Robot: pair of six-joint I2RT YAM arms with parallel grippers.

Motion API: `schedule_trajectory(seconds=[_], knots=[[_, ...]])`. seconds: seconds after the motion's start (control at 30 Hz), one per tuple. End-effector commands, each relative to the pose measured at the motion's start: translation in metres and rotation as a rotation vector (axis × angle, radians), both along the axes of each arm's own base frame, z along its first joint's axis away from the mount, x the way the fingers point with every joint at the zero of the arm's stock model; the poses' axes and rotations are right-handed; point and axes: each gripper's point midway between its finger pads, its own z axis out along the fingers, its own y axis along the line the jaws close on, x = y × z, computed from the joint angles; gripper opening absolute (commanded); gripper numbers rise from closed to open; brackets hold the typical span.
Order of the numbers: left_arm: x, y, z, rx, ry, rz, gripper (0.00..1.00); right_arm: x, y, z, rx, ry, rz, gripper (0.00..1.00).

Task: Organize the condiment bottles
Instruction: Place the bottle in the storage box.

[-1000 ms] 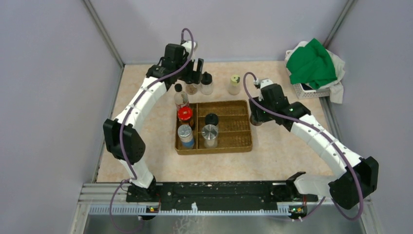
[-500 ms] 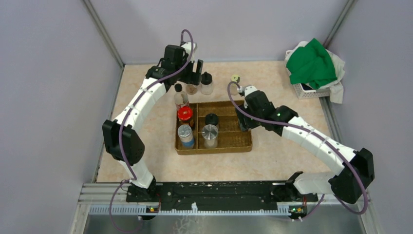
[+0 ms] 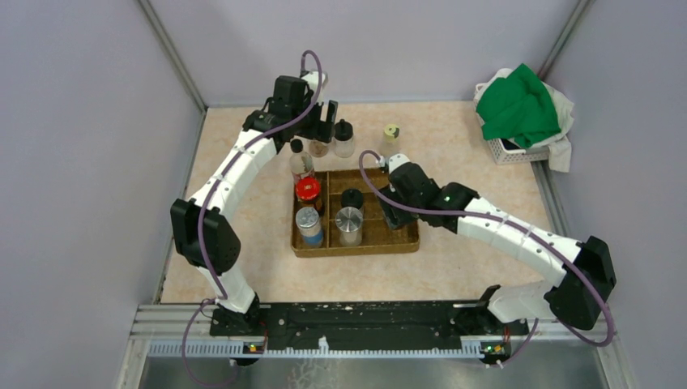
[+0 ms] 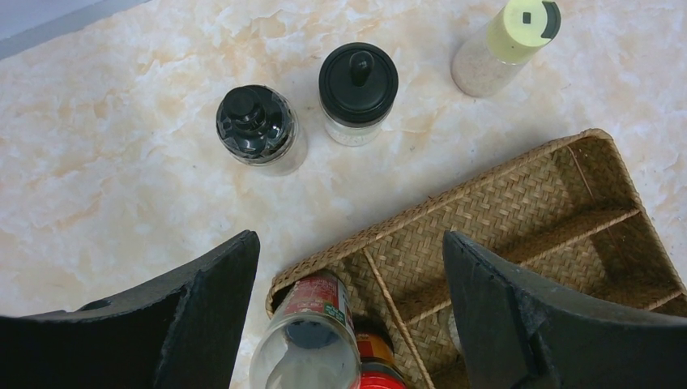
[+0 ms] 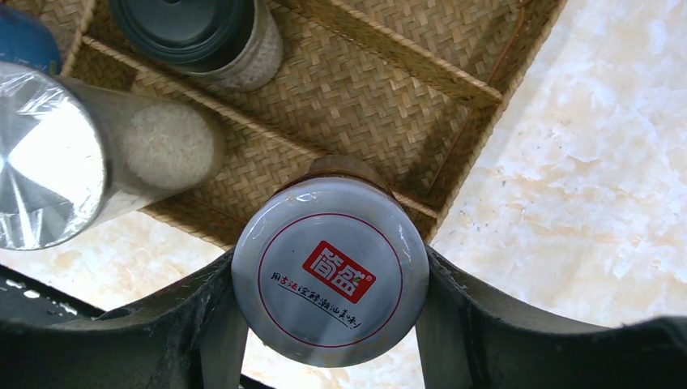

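Note:
I should keep holding the white-lidded jar (image 5: 330, 271) with my right gripper: it is above the tray, with its bottom across a divider of the tray, so it would drop onto that divider if I opened now. I should lower the jar about 7 cm and move it about 2 cm back toward my base first, then let go.
My right gripper (image 5: 328, 285) is shut on a white-lidded jar (image 5: 330, 271) with a red logo and holds it over the right end of the brown woven tray (image 5: 389, 97); in the top view this gripper (image 3: 393, 212) hides the jar. The tray (image 3: 405, 241) holds a red-lidded jar (image 3: 307, 191), a blue-labelled jar (image 3: 309, 224), a clear, silver-lidded jar of rice (image 3: 349, 222), a black-lidded jar (image 3: 352, 198) and the taller red-labelled bottle (image 3: 301, 162). My left gripper (image 4: 348, 324) is open and empty above that bottle (image 4: 312, 340). Two black-lidded jars (image 4: 251, 126) (image 4: 358, 81) and a yellow-green-lidded shaker (image 4: 518, 32) stand behind the tray.
A white basket with a green cloth (image 3: 518, 109) sits at the back right. Grey walls close the left, back and right sides. A black rail (image 3: 356, 320) runs along the front edge.
My right arm has carried the white-lidded jar leftward through the air from just right of the tray to over the tray's right end. The left arm has stayed still.

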Motion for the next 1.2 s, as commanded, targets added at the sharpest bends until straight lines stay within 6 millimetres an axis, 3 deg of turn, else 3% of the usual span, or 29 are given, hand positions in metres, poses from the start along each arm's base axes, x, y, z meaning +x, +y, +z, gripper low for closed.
schedule_trajectory(seconds=[0.0,0.37,1.03,1.17], knots=[[-0.006,0.002,0.026,-0.025,-0.063,0.006,0.89,0.011,0.025,0.034,0.110,-0.107,-0.015,0.23],[-0.005,0.002,0.024,-0.024,-0.061,0.007,0.89,-0.010,0.026,0.002,0.103,-0.054,-0.004,0.22],[-0.006,0.003,0.023,-0.016,-0.060,0.007,0.89,-0.009,0.027,-0.042,0.065,-0.028,-0.010,0.23],[-0.006,0.002,0.022,-0.016,-0.057,0.006,0.90,-0.008,0.027,-0.048,0.053,-0.022,-0.017,0.29]])
